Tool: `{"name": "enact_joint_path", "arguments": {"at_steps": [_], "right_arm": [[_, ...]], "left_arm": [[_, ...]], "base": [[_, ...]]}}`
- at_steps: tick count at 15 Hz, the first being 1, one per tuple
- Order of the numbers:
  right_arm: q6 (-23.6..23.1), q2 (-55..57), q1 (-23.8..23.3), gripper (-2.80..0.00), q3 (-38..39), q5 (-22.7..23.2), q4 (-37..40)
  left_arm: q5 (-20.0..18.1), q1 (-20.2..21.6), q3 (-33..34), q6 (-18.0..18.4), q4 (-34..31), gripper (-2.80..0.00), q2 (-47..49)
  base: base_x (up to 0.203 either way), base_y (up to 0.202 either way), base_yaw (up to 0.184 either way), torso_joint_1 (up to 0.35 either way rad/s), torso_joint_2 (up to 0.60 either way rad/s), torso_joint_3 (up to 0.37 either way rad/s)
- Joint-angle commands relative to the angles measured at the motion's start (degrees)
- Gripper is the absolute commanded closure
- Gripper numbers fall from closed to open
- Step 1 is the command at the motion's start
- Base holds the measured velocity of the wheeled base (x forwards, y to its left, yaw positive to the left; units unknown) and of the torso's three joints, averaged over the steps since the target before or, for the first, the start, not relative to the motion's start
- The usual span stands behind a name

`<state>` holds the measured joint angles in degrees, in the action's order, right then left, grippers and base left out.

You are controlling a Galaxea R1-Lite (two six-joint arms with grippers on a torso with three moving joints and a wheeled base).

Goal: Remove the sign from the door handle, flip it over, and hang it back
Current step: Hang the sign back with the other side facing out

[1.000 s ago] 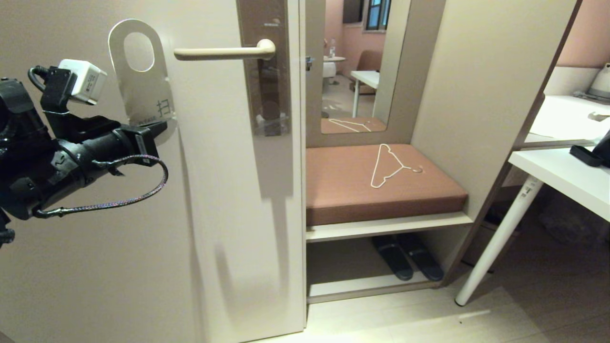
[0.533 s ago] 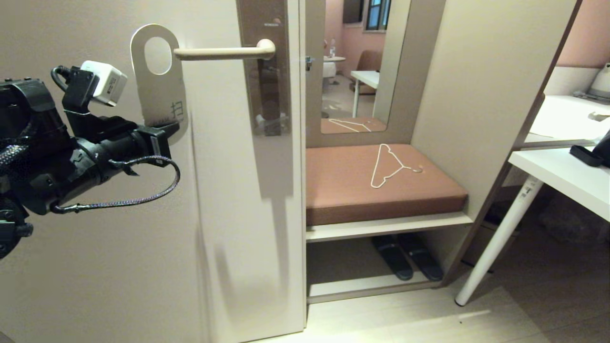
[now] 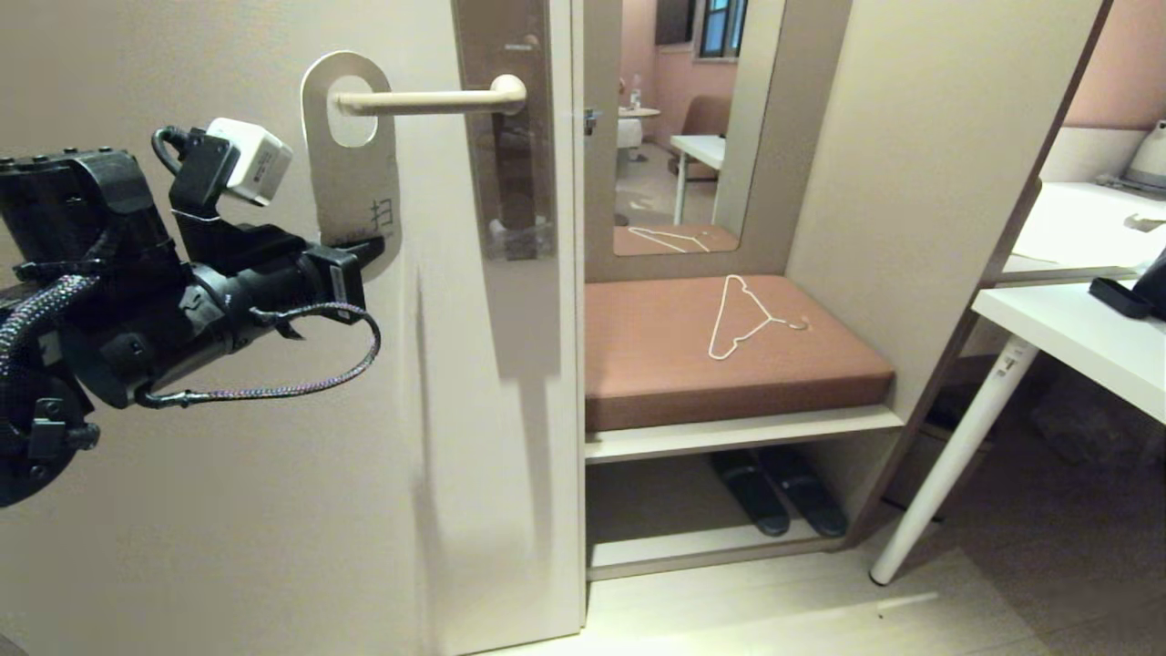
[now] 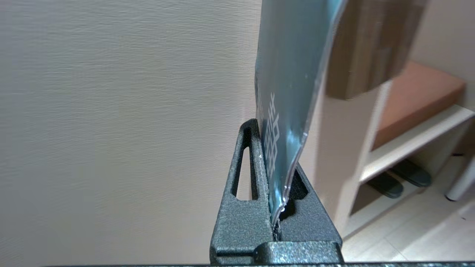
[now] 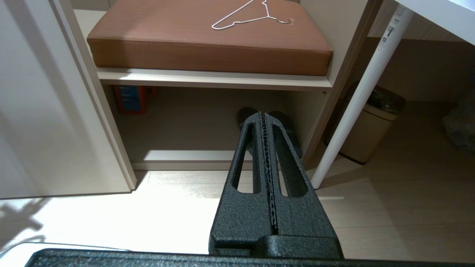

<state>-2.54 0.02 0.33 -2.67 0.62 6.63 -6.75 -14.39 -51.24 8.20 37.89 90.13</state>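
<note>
The handle's free tip stops short of the hole's far rim [image 3: 318, 113], so it's too early to let go and for now my left gripper keeps holding the sign. It should first move about 8 cm across, toward the handle's fixed end, to bring the sign's hole around the handle.
The sign [image 3: 353, 187] stands upright before the door, its white face towards the head camera and its blue-grey face [image 4: 289, 74] towards the door. My left gripper [image 3: 369, 251] [image 4: 274, 148] is shut on the sign's lower end. The free tip of the cream door handle [image 3: 437, 100] shows inside the sign's hole. I cannot tell whether the tip passes through it. The handle's brown-grey plate [image 3: 506, 164] is to the right. My right gripper [image 5: 263, 115] hangs shut and empty over the floor, outside the head view.
Right of the door, a white wire hanger [image 3: 742, 319] lies on a brown bench cushion [image 3: 656, 364]. Dark slippers [image 3: 779, 492] sit on the shelf beneath. A white table [image 3: 1075, 337] with a slanted leg [image 3: 947, 456] stands at the right, a bin [image 5: 367, 126] behind the leg.
My left gripper has carried the sign to the right along the door. Its hole, which was left of the lever's tip, now lies over the tip.
</note>
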Motion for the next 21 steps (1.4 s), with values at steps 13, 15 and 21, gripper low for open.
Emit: {"name": "enact_joint_path", "arguments": {"at_steps": [13,15,21], "right_arm": [[0.0,0.0,0.0,0.00,0.0,0.1,0.0],[0.0,0.0,0.0,0.00,0.0,0.0,0.0],[0.0,0.0,0.0,0.00,0.0,0.1,0.0]], "left_arm": [[15.1,-10.0,-2.7,6.1,0.2,0.00,3.4],[15.2,-10.8,-4.2,6.8,0.1,0.00,4.1],[17.0,-14.7,-6.2,6.9,-1.6,0.00,4.8]], "base": [[0.000,0.000,0.000,0.000,0.00,0.000],[0.000,0.000,0.000,0.000,0.00,0.000],[0.000,0.000,0.000,0.000,0.00,0.000]]}}
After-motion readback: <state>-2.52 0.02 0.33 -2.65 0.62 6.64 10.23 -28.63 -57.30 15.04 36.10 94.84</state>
